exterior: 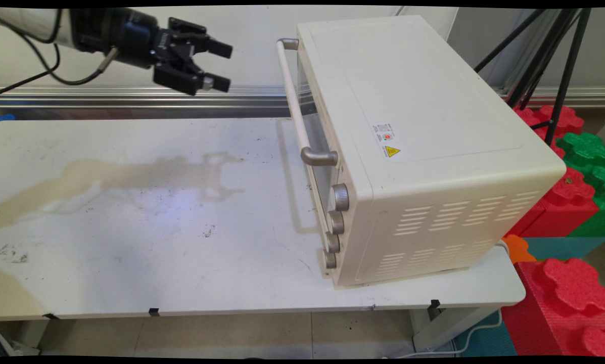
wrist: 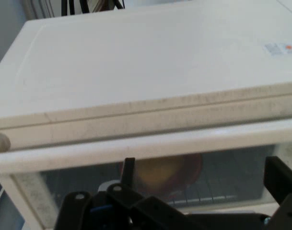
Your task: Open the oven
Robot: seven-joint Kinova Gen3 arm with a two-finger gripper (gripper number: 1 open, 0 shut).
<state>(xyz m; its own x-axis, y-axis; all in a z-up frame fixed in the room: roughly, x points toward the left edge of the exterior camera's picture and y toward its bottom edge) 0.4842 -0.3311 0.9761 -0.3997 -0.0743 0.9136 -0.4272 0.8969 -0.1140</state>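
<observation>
The door handle needs to be hooked next by its long white bar (wrist: 165, 146), with my fingers closed. My gripper can then pull open the toaster oven's glass door (wrist: 227, 175).
A cream toaster oven (exterior: 423, 141) stands on the right half of the white table (exterior: 155, 242), its glass door shut and facing left. Its long white door handle (exterior: 294, 101) runs along the door's top edge, with several round knobs (exterior: 340, 197) below at the near end. My black gripper (exterior: 224, 65) hangs open in the air left of the handle's far end, a short gap away, pointing at it. In the hand view the handle (wrist: 146, 146) crosses the picture just ahead of my fingers (wrist: 129, 172). Behind the glass sits a reddish bowl with something yellow (wrist: 165, 175).
Black cables (exterior: 44, 71) hang from the arm at upper left. Red and green foam blocks (exterior: 570, 202) are stacked beyond the table's right end, with a black tripod (exterior: 560, 60) behind them. The arm's shadow falls on the table's left part.
</observation>
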